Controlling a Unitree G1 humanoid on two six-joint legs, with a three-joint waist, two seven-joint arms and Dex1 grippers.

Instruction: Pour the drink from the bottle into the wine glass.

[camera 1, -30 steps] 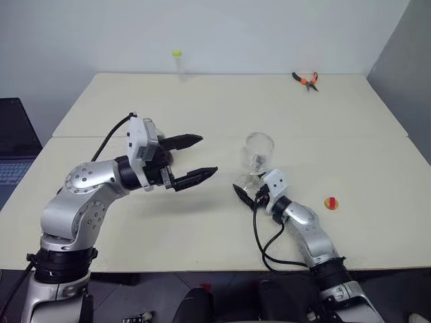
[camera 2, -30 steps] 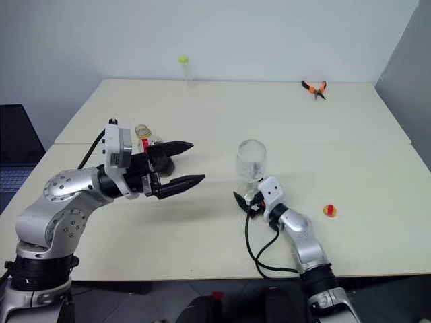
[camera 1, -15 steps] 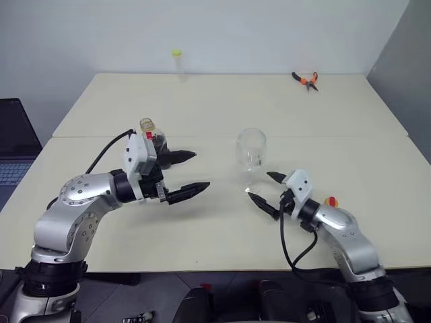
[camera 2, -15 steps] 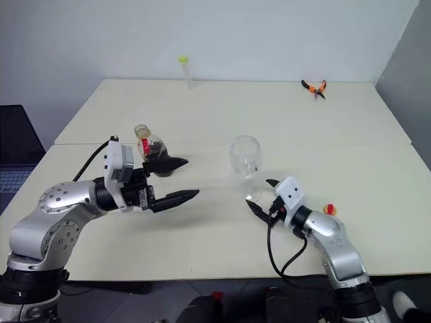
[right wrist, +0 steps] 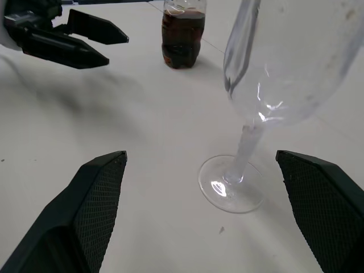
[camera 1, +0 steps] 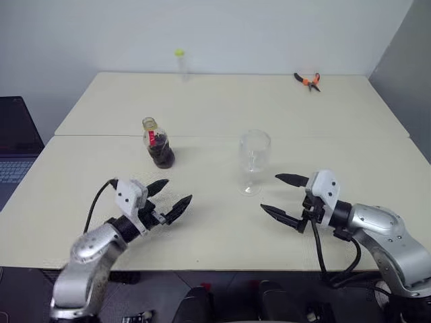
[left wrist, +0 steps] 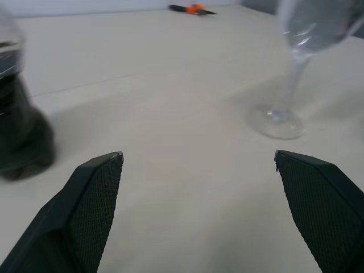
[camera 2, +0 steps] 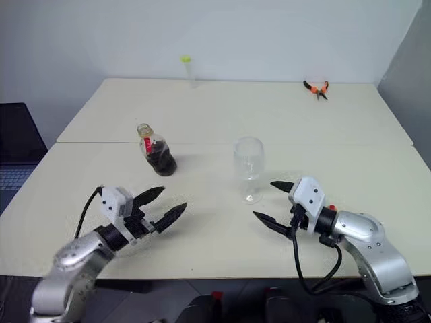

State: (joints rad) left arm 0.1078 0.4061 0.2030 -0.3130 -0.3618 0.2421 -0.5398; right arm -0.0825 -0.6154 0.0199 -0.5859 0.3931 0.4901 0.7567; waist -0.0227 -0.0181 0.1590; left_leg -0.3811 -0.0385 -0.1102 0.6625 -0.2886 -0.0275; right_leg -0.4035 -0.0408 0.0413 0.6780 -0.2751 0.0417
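Observation:
I should next use my left gripper to grab the upright bottle by its body below the red label [camera 1: 160, 152] and pour, as the uncapped bottle has dark drink [camera 1: 163, 159] inside.
The bottle [camera 1: 159, 144] stands upright left of the table's middle, with a red label on its neck and the dark drink [right wrist: 182, 40] in its lower body. Right of it stands the wine glass [camera 1: 254, 161], upright, its bowl clear. My left gripper [camera 1: 177, 191] hovers low near the front edge, open, in front of the bottle and apart from it. My right gripper [camera 1: 270, 192] is open too, just right of the glass's foot [right wrist: 230, 183] and not touching it. The left wrist view has the bottle [left wrist: 20, 131] and the glass [left wrist: 296, 68] beyond its open fingers.
A thin clear tube with a yellow-green cap [camera 1: 179, 60] stands at the table's back edge. Orange-handled pliers [camera 1: 306, 80] lie at the back right. A laptop [camera 1: 17, 138] sits off the table's left side. A seam [camera 1: 101, 135] crosses the tabletop behind the bottle.
My left gripper has sunk and drawn back to the near left, uncovering the bottle. My right gripper has pulled away from the glass's foot, rightward and up. Both stayed open.

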